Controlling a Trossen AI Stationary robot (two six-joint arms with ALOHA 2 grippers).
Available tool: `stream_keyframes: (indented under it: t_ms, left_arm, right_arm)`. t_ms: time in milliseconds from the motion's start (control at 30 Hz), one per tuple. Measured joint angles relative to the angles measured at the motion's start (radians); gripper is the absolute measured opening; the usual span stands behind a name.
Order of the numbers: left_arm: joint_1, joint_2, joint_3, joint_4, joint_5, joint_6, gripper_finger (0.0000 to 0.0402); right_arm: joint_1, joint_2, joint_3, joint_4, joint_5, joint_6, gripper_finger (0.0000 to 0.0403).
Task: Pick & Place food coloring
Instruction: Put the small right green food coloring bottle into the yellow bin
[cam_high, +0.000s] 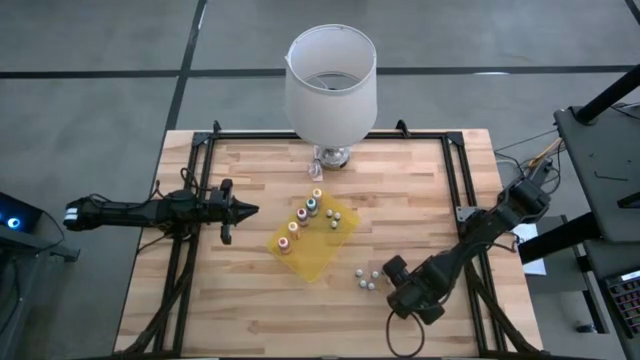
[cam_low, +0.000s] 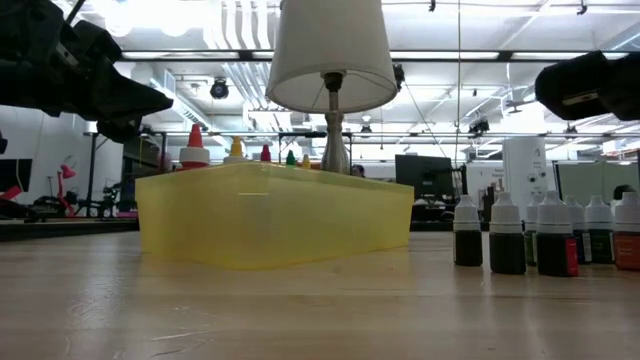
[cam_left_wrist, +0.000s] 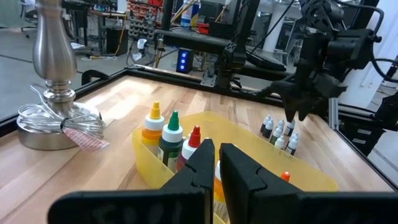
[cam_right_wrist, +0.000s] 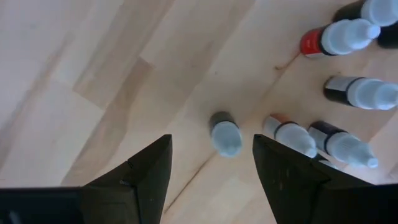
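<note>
The lone food coloring bottle should go in the yellow tray, so my right gripper should next grab it by its white cap (cam_right_wrist: 226, 138).
Several small dark food coloring bottles with white caps (cam_high: 366, 281) stand upright in a loose group on the wood table, right of the tray; they also show in the low view (cam_low: 540, 235). My right gripper (cam_right_wrist: 211, 149) hangs open above them, pointing down (cam_high: 398, 272). One lone bottle (cam_right_wrist: 225, 135) stands below the gap between its fingers, untouched. More bottles with yellow, green and red caps (cam_left_wrist: 171, 134) stand in the yellow tray (cam_high: 315, 258). My left gripper (cam_high: 246, 210) waits shut, level, left of the tray, holding nothing.
A lamp with a white shade (cam_high: 330, 80) stands on its metal base (cam_left_wrist: 53, 121) at the table's far middle, behind the tray. A black frame rail (cam_high: 455, 175) runs along the table's sides. Bare wood lies near the front edge (cam_high: 260, 320).
</note>
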Motion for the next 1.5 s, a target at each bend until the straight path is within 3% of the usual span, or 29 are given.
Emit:
stream_keyframes:
  t_ms: [933, 1200, 1500]
  left_arm:
    - [0.0, 0.0, 0.0, 0.001, 0.0, 0.0, 0.0]
    - [0.0, 0.0, 0.0, 0.001, 0.0, 0.0, 0.0]
    - [0.0, 0.0, 0.0, 0.001, 0.0, 0.0, 0.0]
  right_arm:
    - [-0.006, 0.004, -0.055, 0.09, 0.019, 0.041, 0.0208]
    - [-0.009, 0.004, -0.065, 0.098, 0.019, 0.041, 0.0173]
    - [-0.009, 0.004, -0.067, 0.098, 0.017, 0.037, 0.0106]
